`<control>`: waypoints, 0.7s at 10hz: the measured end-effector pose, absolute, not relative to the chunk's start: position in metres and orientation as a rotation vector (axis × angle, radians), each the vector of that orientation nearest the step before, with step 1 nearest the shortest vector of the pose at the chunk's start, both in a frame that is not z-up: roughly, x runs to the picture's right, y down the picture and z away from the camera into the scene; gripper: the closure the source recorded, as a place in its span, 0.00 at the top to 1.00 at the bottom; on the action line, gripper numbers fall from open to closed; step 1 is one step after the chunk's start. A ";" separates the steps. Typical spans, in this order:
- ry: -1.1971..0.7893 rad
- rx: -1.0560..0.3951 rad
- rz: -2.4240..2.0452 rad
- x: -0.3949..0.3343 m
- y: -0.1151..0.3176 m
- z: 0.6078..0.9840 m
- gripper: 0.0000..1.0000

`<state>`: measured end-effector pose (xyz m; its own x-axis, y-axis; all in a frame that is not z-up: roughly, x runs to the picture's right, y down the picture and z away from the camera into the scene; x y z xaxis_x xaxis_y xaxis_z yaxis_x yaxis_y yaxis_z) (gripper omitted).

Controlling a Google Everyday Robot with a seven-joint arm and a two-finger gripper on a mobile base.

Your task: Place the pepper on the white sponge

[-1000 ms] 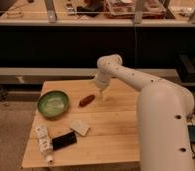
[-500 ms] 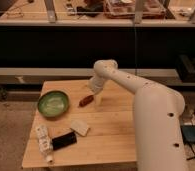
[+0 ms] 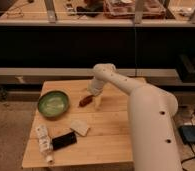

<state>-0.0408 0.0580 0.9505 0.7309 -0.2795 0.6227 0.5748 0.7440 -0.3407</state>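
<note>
My gripper grabs the small dark red pepper by its body (image 3: 86,101) next, to put the pepper on the white sponge (image 3: 80,127).
The small dark red pepper (image 3: 84,101) lies on the wooden table (image 3: 116,135), just right of the green bowl. My gripper (image 3: 94,99) hangs at the pepper's right end, low over the table and open, with one pale finger (image 3: 98,103) showing beside the pepper. Nothing is held. The white sponge (image 3: 80,127) lies flat nearer the front, a short way below the pepper and apart from it.
A green bowl (image 3: 53,103) stands at the table's left. A black block (image 3: 64,140) and a white printed tube (image 3: 43,142) lie at the front left. My white arm (image 3: 151,115) crosses the table's right side. Dark shelving stands behind.
My arm has swung left across the table and the gripper has come down beside the pepper's right end. The pepper, the sponge and the bowl have not moved.
</note>
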 end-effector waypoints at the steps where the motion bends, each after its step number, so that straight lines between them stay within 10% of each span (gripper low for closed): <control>1: -0.577 -0.556 -0.497 -0.043 0.059 0.953 0.76; 4: -0.587 -0.557 -0.499 -0.050 0.058 0.957 0.54; 7: -0.597 -0.558 -0.505 -0.053 0.052 0.954 0.53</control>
<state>-0.0533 0.0519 0.9543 0.7170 -0.2769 0.6398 0.5850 0.7381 -0.3361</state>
